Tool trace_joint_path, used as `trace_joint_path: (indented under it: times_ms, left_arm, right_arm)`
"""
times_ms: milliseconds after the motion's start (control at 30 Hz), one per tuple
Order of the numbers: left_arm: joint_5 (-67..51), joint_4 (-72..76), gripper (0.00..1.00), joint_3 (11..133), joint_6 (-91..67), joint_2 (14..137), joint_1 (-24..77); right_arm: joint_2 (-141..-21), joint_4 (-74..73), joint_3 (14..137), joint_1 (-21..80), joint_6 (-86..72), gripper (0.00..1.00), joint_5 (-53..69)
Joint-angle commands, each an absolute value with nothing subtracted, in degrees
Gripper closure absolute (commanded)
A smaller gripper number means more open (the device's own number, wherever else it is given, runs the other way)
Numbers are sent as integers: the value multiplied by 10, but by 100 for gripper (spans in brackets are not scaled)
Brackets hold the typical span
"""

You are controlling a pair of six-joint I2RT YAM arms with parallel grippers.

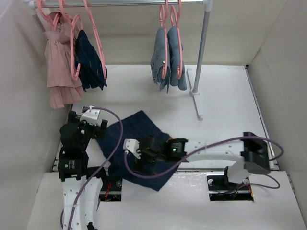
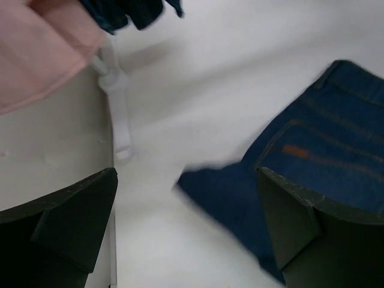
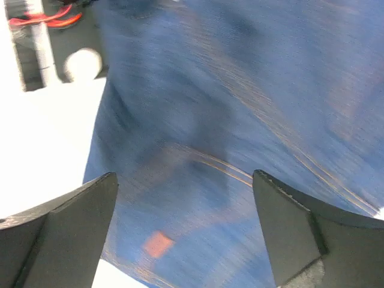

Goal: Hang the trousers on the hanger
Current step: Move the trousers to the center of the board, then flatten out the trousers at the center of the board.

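The robot's right gripper should next grab the trousers [image 1: 136,139] by the waistband corner nearest the bar [image 1: 142,114], so it can then pull the trousers toward the center of the board.
The dark navy trousers [image 1: 136,139] lie spread on the white table between the two arms. A small orange pocket tab shows in the left wrist view [image 2: 296,151] and in the right wrist view [image 3: 157,244]. My left gripper [image 1: 100,128] is open and empty, just off the trousers' left edge [image 2: 228,192]. My right gripper [image 1: 139,154] is open and empty, hovering over the trousers [image 3: 240,120] near the front edge. Pink hangers [image 1: 96,36] hang on the rail at the back; none is near either gripper.
On the rail hang a pink garment [image 1: 60,62], a small dark navy garment [image 1: 90,62] and light blue jeans [image 1: 169,60]. The rack's pole [image 1: 204,43] and white foot [image 1: 196,103] stand at the back right; another foot [image 2: 120,114] is at the left.
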State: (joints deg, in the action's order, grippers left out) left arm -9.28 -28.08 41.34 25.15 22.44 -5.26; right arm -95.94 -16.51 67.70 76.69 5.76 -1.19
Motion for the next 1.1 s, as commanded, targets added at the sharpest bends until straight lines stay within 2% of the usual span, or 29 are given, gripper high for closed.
trace_joint_path:
  times_ms: [0,100,200,333,467,567,667,800,900,967,1000,1067]
  left_arm:
    - [-148,-300,0,436,287,263,-50]
    - [-169,-314,0,424,327,313,-50]
    - [-192,-338,0,424,354,351,-50]
    - [-200,-330,0,424,368,350,-50]
    - [-166,-306,0,418,313,285,-50]
    - [-138,-306,0,413,297,234,-50]
    - [-104,-328,0,413,286,217,-50]
    - [-98,-355,0,420,301,211,-50]
    - [-82,-376,0,425,321,235,-50]
    - [-70,-388,0,425,343,264,-50]
    - [-70,-399,0,425,351,272,-50]
    - [-85,-412,0,420,380,284,-50]
  right_arm:
    - [-853,-228,635,740,2,0,-32]
    - [-757,-186,585,740,-45,0,-169]
    - [-737,-130,593,713,-45,0,-185]
    - [-868,-137,719,658,-71,0,-153]
    - [-1078,-185,867,615,-129,0,-141]
    - [-1186,-213,970,580,-194,0,-148]
    - [-1250,-242,1060,549,-245,0,-186]
    - [-1355,-350,1191,548,-255,0,-270]
    - [-1426,-396,1242,548,-232,0,-223]
    - [-1433,-389,1224,548,-221,0,-194]
    - [-1426,-379,1190,548,-221,18,-170]
    - [-1404,-341,1154,548,-221,41,-153]
